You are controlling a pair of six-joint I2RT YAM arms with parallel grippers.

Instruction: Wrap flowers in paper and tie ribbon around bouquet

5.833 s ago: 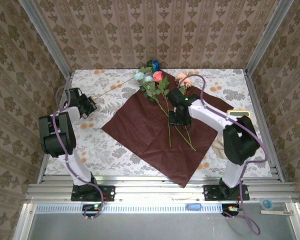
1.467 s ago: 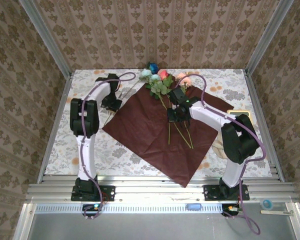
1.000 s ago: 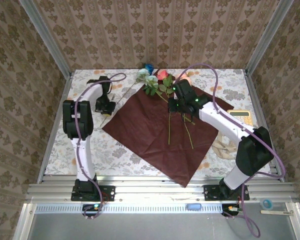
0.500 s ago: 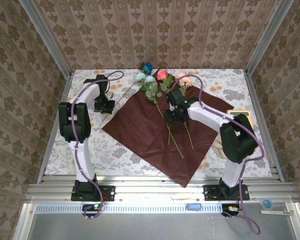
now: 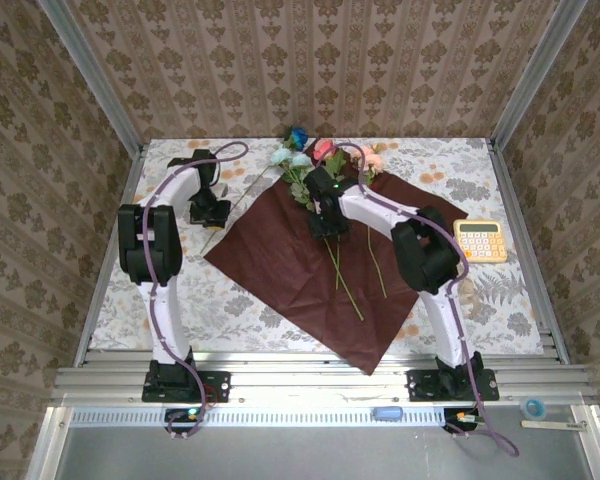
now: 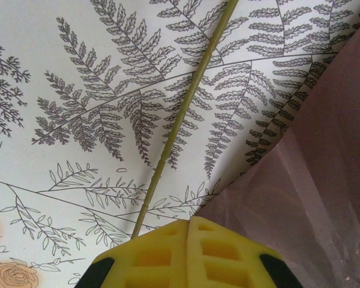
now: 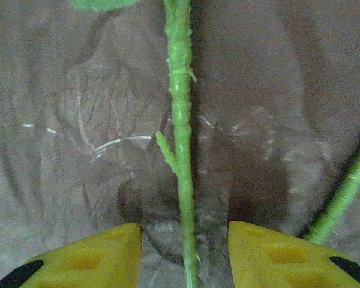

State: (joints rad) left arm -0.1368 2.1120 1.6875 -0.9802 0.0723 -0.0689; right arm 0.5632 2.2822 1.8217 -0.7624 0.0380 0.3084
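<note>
I should next align the flower on the paper for wrapping, so I need to grab the green stem across its bare part with my right gripper.
The dark red paper (image 5: 300, 265) lies flat in the middle of the table. Flowers (image 5: 315, 155) rest with their heads past its far corner and their green stems (image 5: 342, 280) running down across it. My right gripper (image 5: 327, 222) hovers low over the paper, open. In the right wrist view one stem (image 7: 181, 144) runs between the yellow fingertips (image 7: 108, 255) without touching them. My left gripper (image 5: 212, 212) is at the paper's left corner, shut (image 6: 189, 223) on nothing. A thin flower stem (image 6: 186, 102) passes just right of it on the tablecloth. The ribbon is hidden.
A yellow calculator (image 5: 480, 240) lies on the right side of the table, beyond the paper. Metal rails (image 5: 110, 250) and patterned walls close the table on three sides. A second stem (image 7: 342, 195) crosses the paper to the right of my right gripper.
My right gripper has opened and moved left over the paper, with a stem now lying further down the sheet. My left gripper stays shut at the paper's left corner.
</note>
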